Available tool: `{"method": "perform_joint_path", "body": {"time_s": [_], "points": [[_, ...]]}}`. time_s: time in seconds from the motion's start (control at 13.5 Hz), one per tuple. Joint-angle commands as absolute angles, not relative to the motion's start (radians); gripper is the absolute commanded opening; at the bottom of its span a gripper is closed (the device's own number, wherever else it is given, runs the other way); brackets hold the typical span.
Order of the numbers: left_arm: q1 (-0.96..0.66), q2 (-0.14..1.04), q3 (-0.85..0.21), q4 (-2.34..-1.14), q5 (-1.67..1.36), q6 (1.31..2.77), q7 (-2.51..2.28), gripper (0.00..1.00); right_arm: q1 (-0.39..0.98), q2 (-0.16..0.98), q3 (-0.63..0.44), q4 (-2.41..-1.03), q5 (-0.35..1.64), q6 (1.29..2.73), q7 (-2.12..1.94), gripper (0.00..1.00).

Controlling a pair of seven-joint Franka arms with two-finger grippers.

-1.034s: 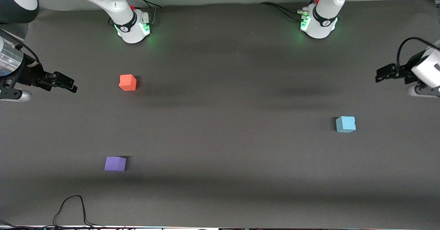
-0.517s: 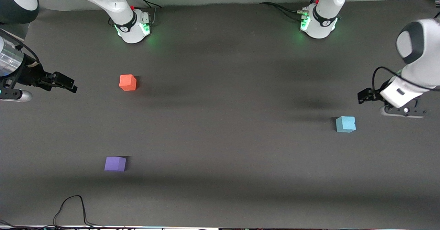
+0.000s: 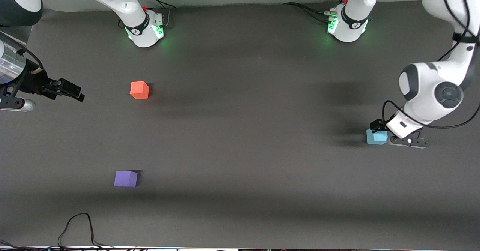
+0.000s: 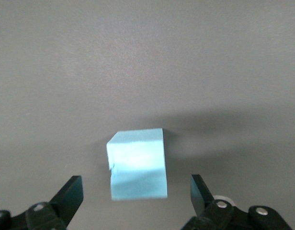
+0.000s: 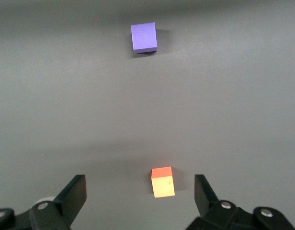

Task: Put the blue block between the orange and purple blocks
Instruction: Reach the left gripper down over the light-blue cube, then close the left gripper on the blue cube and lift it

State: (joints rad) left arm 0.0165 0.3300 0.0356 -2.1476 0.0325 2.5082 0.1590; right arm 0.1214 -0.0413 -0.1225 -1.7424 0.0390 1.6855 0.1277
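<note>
My left gripper is above the blue block and would miss it; it needs to lower first, then close.
The blue block lies on the table toward the left arm's end; it also shows in the left wrist view. My left gripper hangs open right over it, its fingers wide apart and not touching it. The orange block and the purple block lie toward the right arm's end, the purple one nearer the front camera. Both show in the right wrist view, orange block and purple block. My right gripper is open and empty, waiting at its end of the table.
The dark table mat is bare between the blocks. A black cable loops on the edge nearest the front camera. The two arm bases stand along the edge farthest from it.
My left arm has swung in from the table's end and come down over the blue block. The right arm and all three blocks have not moved.
</note>
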Motion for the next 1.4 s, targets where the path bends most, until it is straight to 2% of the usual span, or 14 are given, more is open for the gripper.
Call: {"method": "perform_joint_path", "body": {"time_s": [0.0,0.44,0.52,0.59,0.66,0.81,1.03,1.11,1.33], "points": [[0.015,0.374,0.037,-2.154,0.044,2.577,0.170,1.00,0.127,-0.035,-0.127,-1.729,0.031,1.674,0.127,1.00],[0.021,0.429,0.037,-2.145,0.040,2.628,0.169,0.98,0.127,-0.035,-0.127,-1.730,0.029,1.674,0.127,1.00],[0.023,0.431,0.037,-2.143,0.034,2.628,0.169,0.85,0.127,-0.035,-0.127,-1.729,0.029,1.674,0.127,1.00],[0.023,0.431,0.037,-2.143,0.034,2.628,0.167,0.67,0.127,-0.035,-0.127,-1.729,0.029,1.674,0.127,1.00],[0.023,0.431,0.037,-2.141,0.034,2.626,0.166,0.54,0.127,-0.035,-0.127,-1.729,0.029,1.674,0.127,1.00],[0.023,0.431,0.037,-2.134,0.034,2.616,0.163,0.45,0.127,-0.035,-0.127,-1.729,0.029,1.674,0.127,1.00],[0.023,0.428,0.037,-2.106,0.034,2.596,0.163,0.45,0.127,-0.035,-0.127,-1.729,0.029,1.674,0.127,1.00],[0.023,0.416,0.037,-2.074,0.034,2.533,0.161,0.45,0.127,-0.035,-0.127,-1.729,0.029,1.674,0.127,1.00],[0.005,0.364,0.029,-1.877,0.025,2.150,0.115,0.46,0.127,-0.035,-0.127,-1.729,0.029,1.674,0.127,1.00]]}}
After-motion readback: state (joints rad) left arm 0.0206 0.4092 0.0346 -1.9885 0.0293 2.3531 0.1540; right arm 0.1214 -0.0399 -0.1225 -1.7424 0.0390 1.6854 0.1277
